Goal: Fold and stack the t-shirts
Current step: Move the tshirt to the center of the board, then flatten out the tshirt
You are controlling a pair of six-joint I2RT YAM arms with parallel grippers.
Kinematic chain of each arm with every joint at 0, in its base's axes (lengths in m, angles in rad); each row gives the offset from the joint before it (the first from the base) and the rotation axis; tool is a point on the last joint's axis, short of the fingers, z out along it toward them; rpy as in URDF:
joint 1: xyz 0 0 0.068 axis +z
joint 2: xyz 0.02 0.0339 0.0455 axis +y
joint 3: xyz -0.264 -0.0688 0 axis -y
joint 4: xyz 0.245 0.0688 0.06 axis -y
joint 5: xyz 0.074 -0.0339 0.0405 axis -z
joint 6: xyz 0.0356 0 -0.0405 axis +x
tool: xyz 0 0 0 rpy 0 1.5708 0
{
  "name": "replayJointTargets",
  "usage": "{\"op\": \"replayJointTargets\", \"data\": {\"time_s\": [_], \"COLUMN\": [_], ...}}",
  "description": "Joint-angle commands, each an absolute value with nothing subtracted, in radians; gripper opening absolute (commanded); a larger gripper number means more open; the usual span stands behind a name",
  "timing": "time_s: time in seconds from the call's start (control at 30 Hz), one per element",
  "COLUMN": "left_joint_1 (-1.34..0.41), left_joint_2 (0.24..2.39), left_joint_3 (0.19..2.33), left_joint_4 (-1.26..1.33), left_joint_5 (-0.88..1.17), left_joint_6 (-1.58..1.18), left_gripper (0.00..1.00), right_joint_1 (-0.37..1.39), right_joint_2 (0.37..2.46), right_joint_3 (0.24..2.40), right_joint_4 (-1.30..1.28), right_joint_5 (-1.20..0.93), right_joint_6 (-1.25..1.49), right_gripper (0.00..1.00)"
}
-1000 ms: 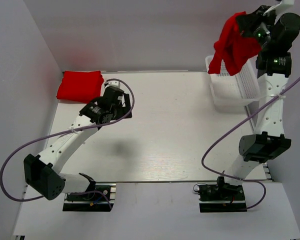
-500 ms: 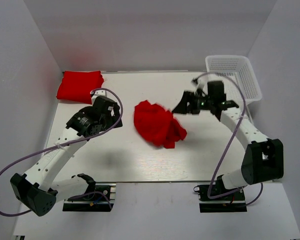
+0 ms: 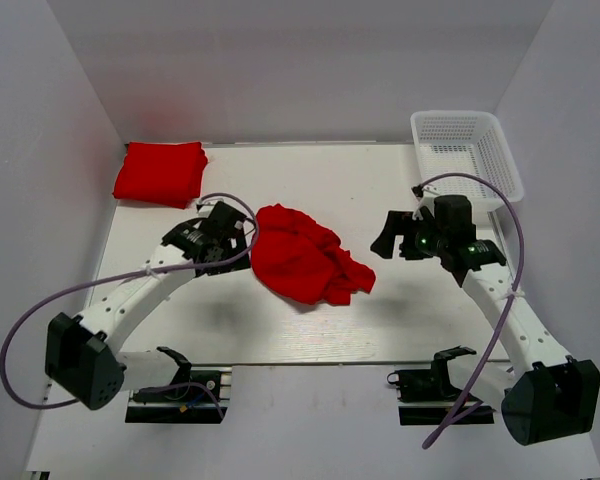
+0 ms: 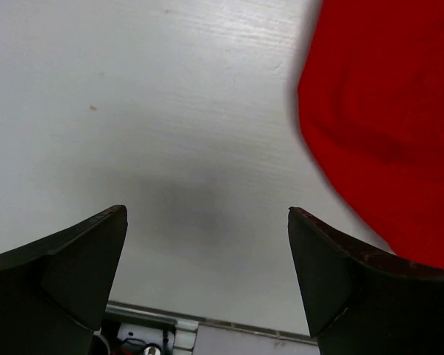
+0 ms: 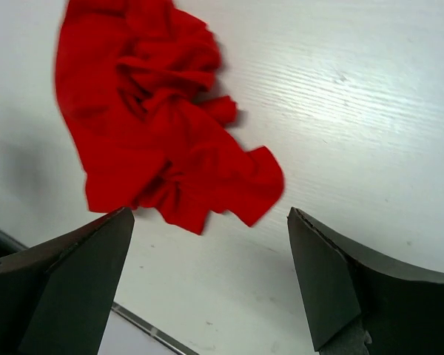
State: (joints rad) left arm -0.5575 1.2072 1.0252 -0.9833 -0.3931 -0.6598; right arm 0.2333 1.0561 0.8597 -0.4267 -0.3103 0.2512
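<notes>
The crumpled red t-shirt needs to be stretched open for folding, so my left gripper should next grab the t-shirt's far end, opposite the t-shirt's end at my right gripper.
A crumpled red t-shirt (image 3: 302, 263) lies in a heap on the middle of the table; the right wrist view has it (image 5: 152, 126) ahead of the fingers, the left wrist view only its edge (image 4: 388, 118). A second red t-shirt (image 3: 160, 172) rests folded at the back left corner. My left gripper (image 3: 242, 240) is open, just left of the heap, with bare table between its fingers (image 4: 207, 244). My right gripper (image 3: 387, 240) is open and empty, a short way right of the heap, its fingers (image 5: 207, 251) apart over bare table.
A white mesh basket (image 3: 467, 152) stands at the back right corner. White walls close in the table on the left, back and right. Purple cables loop off both arms. The table's front edge with a metal rail (image 4: 155, 329) shows below the left fingers.
The right arm swung down from above the basket with a red t-shirt, opened, and the shirt dropped in a heap mid-table. The left gripper moved right, up to the heap.
</notes>
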Motion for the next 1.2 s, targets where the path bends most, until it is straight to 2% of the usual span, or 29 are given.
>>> {"op": "replayJointTargets", "data": {"time_s": [0.0, 0.13, 0.3, 0.43, 0.57, 0.7, 1.0, 1.1, 1.17], "left_joint_1": [-0.552, -0.542, -0.531, -0.497, -0.466, -0.446, -0.428, -0.428, -0.428], "left_joint_2": [1.287, 1.468, 1.798, 1.967, 2.071, 2.108, 2.149, 2.174, 2.186], "left_joint_3": [1.117, 1.251, 1.48, 1.627, 1.696, 1.709, 1.674, 1.684, 1.693], "left_joint_4": [-0.876, -0.789, -0.776, -0.739, -0.73, -0.692, -0.574, -0.561, -0.561], "left_joint_5": [-0.42, -0.4, -0.388, -0.281, -0.268, -0.269, -0.189, -0.178, -0.178], "left_joint_6": [-0.649, -0.551, -0.488, -0.442, -0.442, -0.42, -0.376, -0.364, -0.364], "left_gripper": [1.0, 1.0, 1.0, 1.0, 0.98, 0.86, 0.77, 0.74, 0.67], "right_joint_1": [0.236, 0.236, 0.245, 0.262, 0.276, 0.302, 0.345, 0.347, 0.354], "right_joint_2": [1.052, 1.028, 1.026, 1.04, 1.063, 1.091, 1.232, 1.255, 1.282], "right_joint_3": [0.827, 0.766, 0.69, 0.664, 0.655, 0.644, 0.675, 0.678, 0.676], "right_joint_4": [-0.52, -0.514, -0.476, -0.46, -0.45, -0.422, -0.357, -0.324, -0.295], "right_joint_5": [-0.187, -0.193, -0.238, -0.256, -0.235, -0.212, -0.146, -0.114, -0.127], "right_joint_6": [0.212, 0.233, 0.273, 0.293, 0.308, 0.327, 0.353, 0.359, 0.364], "right_gripper": [0.9, 0.9, 0.9, 0.9, 0.9, 0.9, 0.9, 0.88, 0.85]}}
